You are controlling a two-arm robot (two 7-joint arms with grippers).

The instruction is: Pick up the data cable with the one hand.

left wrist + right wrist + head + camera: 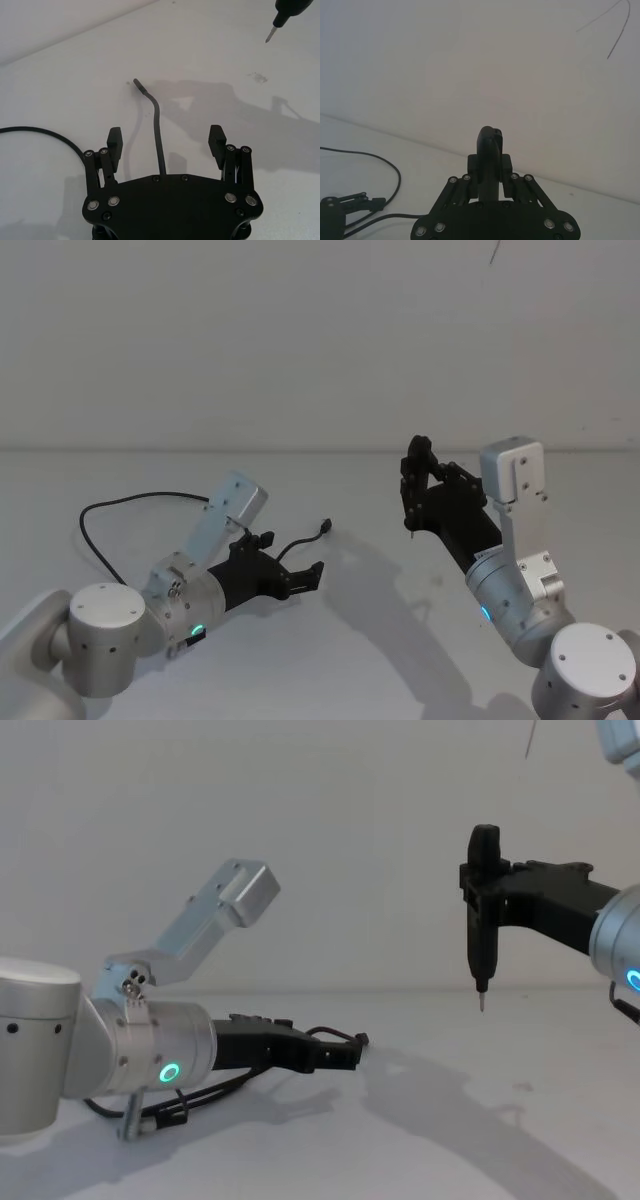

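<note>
The rest of the data cable loops slack on the tabletop, so the robot's left gripper will next grab the data cable by the raised cord just behind its plug [334, 1031].
The data cable [140, 498] is a thin black cord looping across the white table at the left, and its plug end [325, 528] sticks up near the middle. My left gripper [293, 558], black and blocky with a green ring light, reaches low over the table and is open. In the left wrist view the cable [157, 125] runs between the fingers [115, 140] of the left gripper [166, 135], touching neither. My right gripper [413, 480] hangs higher at the right, apart from the cable, shut on an upright black pen-like tool [483, 920] with a pale tip.
The white table [350, 660] meets a plain pale wall along its back edge [300, 450]. A thin dark line [495, 250] hangs on the wall at the upper right. Bare tabletop lies between the two arms.
</note>
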